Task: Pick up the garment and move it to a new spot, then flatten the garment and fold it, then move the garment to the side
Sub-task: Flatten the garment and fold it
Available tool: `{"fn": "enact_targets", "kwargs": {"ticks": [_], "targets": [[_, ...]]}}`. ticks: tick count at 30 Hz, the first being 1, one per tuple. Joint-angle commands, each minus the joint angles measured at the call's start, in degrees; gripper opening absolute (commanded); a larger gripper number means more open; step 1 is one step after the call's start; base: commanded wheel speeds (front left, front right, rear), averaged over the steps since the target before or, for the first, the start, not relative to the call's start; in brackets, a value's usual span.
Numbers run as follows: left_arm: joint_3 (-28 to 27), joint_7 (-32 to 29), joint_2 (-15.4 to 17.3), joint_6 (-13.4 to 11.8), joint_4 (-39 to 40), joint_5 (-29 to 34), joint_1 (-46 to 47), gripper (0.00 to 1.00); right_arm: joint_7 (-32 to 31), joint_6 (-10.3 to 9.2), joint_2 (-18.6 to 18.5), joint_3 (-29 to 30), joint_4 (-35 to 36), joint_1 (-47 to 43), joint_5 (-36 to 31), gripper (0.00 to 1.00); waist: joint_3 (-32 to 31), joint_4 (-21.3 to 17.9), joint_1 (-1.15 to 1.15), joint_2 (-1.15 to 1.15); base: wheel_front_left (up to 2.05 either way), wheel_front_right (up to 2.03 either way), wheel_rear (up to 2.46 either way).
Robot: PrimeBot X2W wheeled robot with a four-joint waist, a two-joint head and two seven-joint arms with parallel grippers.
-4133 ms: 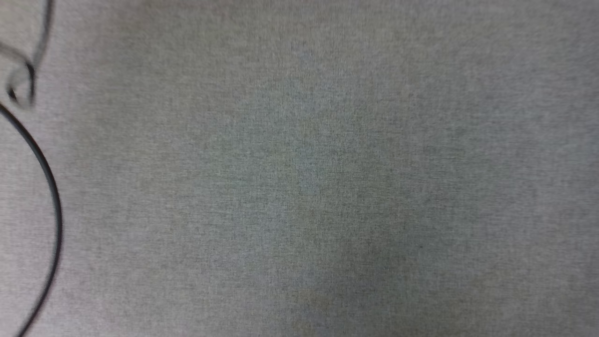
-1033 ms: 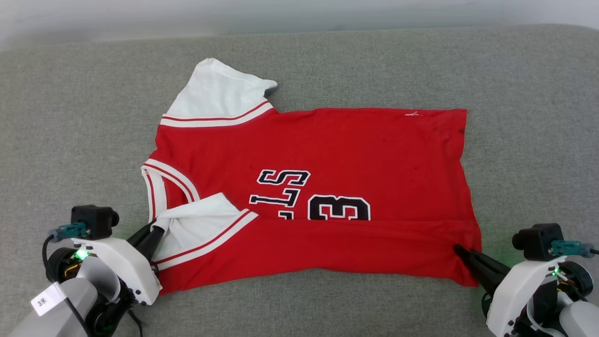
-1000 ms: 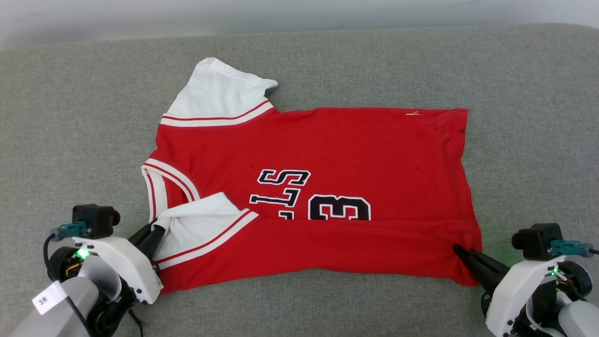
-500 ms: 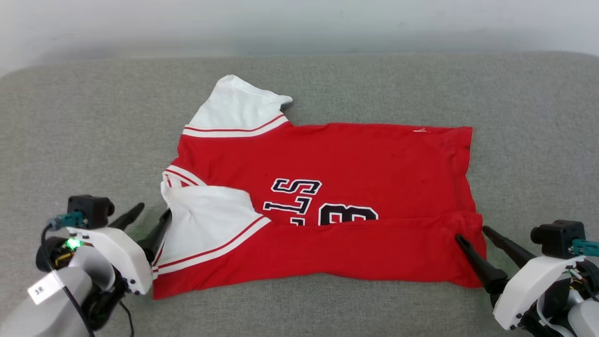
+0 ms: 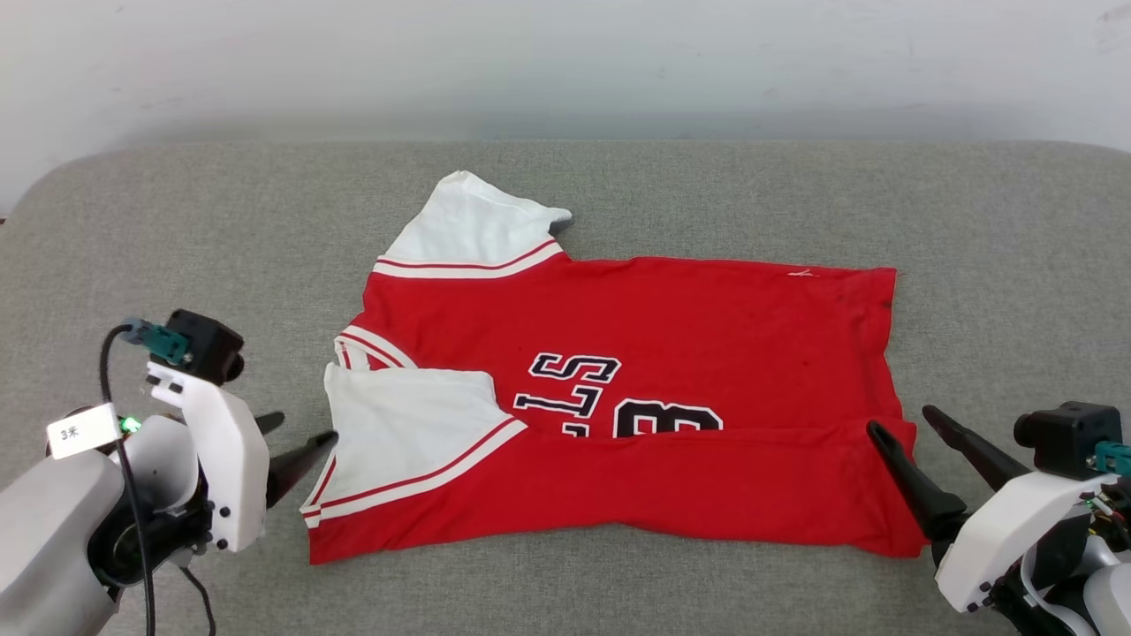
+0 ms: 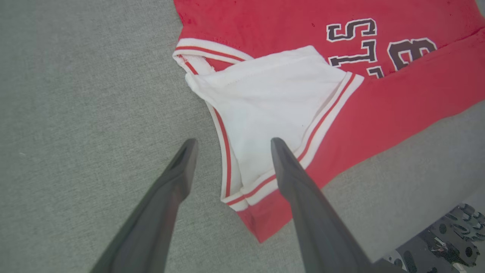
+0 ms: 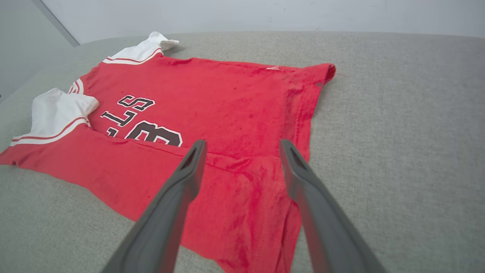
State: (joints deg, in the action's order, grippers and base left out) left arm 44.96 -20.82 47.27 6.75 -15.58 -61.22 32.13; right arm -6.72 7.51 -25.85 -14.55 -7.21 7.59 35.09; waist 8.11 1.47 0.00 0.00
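Observation:
I will fold the jersey point(image 5: 689, 329), so I will grab the unfolded white sleeve by its tip point(image 5: 460, 182) with my left gripper.
The garment point(image 5: 663, 336), a red jersey with white sleeves and black lettering, lies spread on the grey cushion, collar to the left. Its near long edge is folded up over the lower part of the letters and numbers. My left gripper point(image 5: 305, 426) stands open just left of the near white sleeve point(image 6: 273, 94), and my left gripper point(image 6: 233, 141) straddles the striped sleeve edge from above without gripping it. My right gripper point(image 5: 901, 420) is open at the garment's near right corner. In the right wrist view my right gripper point(image 7: 243, 143) hovers over the folded hem of the garment point(image 7: 227, 98).
The grey upholstered surface point(image 5: 177, 230) runs wide on all sides of the jersey, with a pale wall point(image 5: 565, 62) behind it. Its front edge and dark hardware point(image 6: 454, 250) show at the lower right of the left wrist view.
Both grippers have opened and let go of the garment's near edge, and the left one has drawn back to the left. The near sleeve has settled flat. The head camera has tilted up.

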Motion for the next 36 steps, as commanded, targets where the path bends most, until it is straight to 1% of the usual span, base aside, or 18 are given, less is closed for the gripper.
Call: {"fn": "enact_targets", "kwargs": {"ticks": [1,5,8,12,14,17,23,26,27,28,32,36], "targets": [[0.5,-2.6,0.7,-0.6,1.1,-0.6,0.7,1.00,-0.2,-0.05,0.4,0.3,0.4,-0.5,-0.5,1.00,0.0,-0.1,0.00,0.00,0.00,0.00,0.00],[2.9,-9.6,1.7,-1.7,4.0,-1.3,0.8,1.00,-0.7,-0.05,0.8,0.5,0.8,-0.5,-0.9,1.00,0.1,-0.3,0.00,0.00,0.00,0.00,0.00],[4.3,-12.3,2.0,-2.2,4.2,-0.9,0.4,1.00,-1.1,-0.05,1.1,0.3,1.0,-0.1,-1.1,1.00,0.3,-0.7,0.00,0.00,0.00,0.00,0.00],[5.3,-13.2,1.1,-2.5,2.5,-0.9,-0.5,1.00,-1.4,-0.05,1.3,-0.2,1.2,0.9,-1.2,1.00,1.1,-1.4,0.00,0.00,0.00,0.00,0.00],[6.3,-13.7,0.8,-2.2,1.4,-0.2,-0.9,1.00,-1.4,-0.05,1.3,-0.4,1.2,1.5,-1.2,1.00,1.8,-1.8,0.00,0.00,0.00,0.00,0.00],[7.0,-13.4,-0.4,-1.8,-0.5,-0.5,-1.5,1.00,-1.4,-0.05,1.2,-0.7,1.2,2.2,-1.2,1.00,2.7,-2.3,0.00,0.00,0.00,0.00,0.00],[9.8,-12.4,-3.2,-1.5,-5.5,1.9,-2.5,1.00,-1.0,-0.05,1.1,-1.6,0.6,3.4,-1.2,1.00,3.7,-3.0,0.00,0.00,0.00,0.00,0.00],[11.2,-12.7,-4.3,-0.7,-6.9,1.9,-3.2,1.00,-1.2,-0.05,0.7,-1.7,0.4,3.8,-1.0,1.00,3.5,-3.1,0.00,0.00,0.00,0.00,0.00],[11.4,-12.2,-4.5,-0.4,-7.1,2.1,-3.1,0.53,-1.3,-0.05,0.5,-1.7,0.4,3.9,-0.9,1.00,3.4,-3.0,0.00,0.00,0.00,0.00,0.00],[11.4,-11.7,-4.7,-0.2,-7.3,1.7,-3.0,0.00,-1.5,-0.05,0.3,-1.6,0.5,4.0,-0.9,1.00,3.2,-3.0,0.00,0.00,0.00,0.00,0.00],[11.0,-10.4,-3.8,0.3,-6.6,1.5,-1.7,0.00,-2.9,-0.05,-1.9,-1.5,1.4,5.0,-1.5,1.00,2.0,-2.6,0.00,0.00,0.00,0.00,0.00],[9.7,-8.0,-2.3,0.6,-3.9,1.5,0.1,0.00,-7.9,-0.05,-6.0,-2.3,3.0,6.7,-2.3,1.00,0.8,-2.0,0.00,0.00,0.00,0.00,0.00]]}}
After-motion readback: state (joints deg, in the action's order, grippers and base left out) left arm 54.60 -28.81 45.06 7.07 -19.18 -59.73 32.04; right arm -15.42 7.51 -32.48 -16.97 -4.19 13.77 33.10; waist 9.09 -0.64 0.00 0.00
